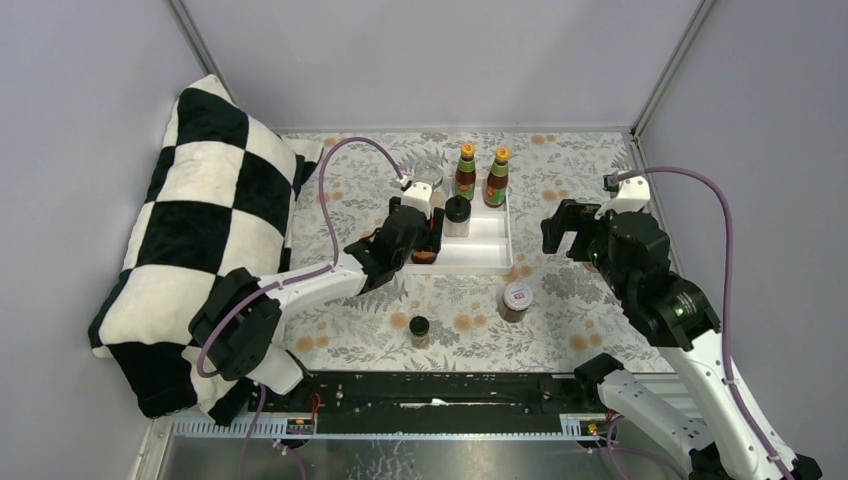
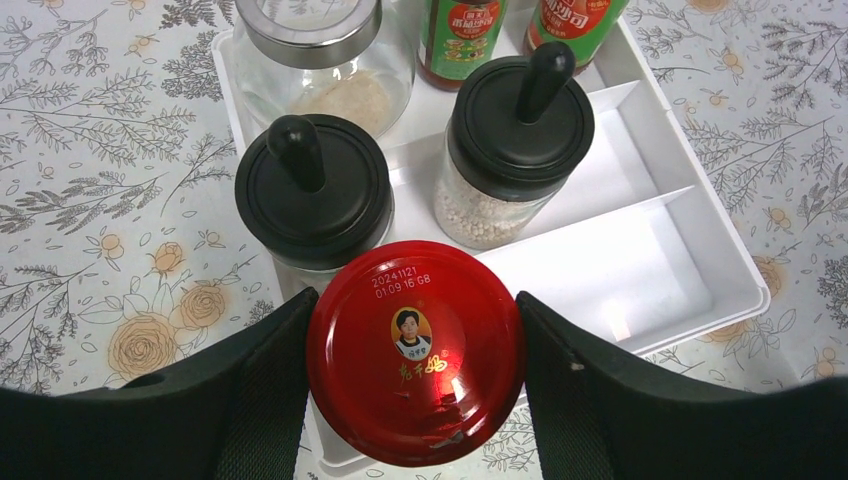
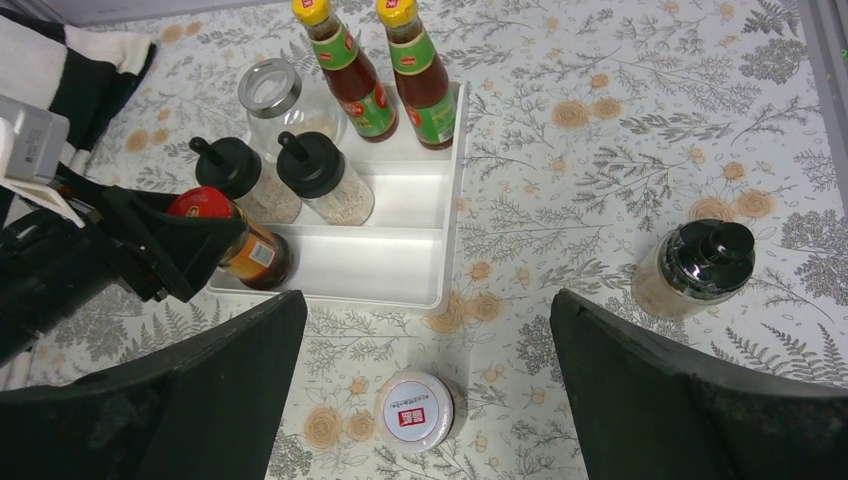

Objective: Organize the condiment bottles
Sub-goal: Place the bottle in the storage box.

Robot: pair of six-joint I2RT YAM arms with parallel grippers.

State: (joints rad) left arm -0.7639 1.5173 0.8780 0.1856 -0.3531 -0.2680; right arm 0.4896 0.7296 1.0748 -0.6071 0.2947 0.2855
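Note:
My left gripper should open: the red-lidded jar's bottom is inside the tray's near side, so the jar would stand in the tray's corner.
My left gripper (image 2: 416, 300) is shut on a red-lidded jar (image 2: 415, 355), holding it at the near left corner of the white tray (image 2: 650, 250). I cannot tell whether the jar rests on the tray floor. Behind it in the tray stand two black-lidded jars (image 2: 312, 190) (image 2: 518, 125), a clear jar with a metal lid (image 2: 320, 50) and two red-sauce bottles (image 1: 466, 170) (image 1: 497, 176). My right gripper (image 3: 425, 300) hangs open above the table, with a white-lidded jar (image 3: 415, 410) on the cloth below it, untouched.
A black-lidded jar (image 3: 697, 268) stands on the table right of the tray. A small dark-lidded jar (image 1: 419, 329) sits near the front middle. A black-and-white checked cushion (image 1: 190, 230) fills the left side. Grey walls close the back and sides.

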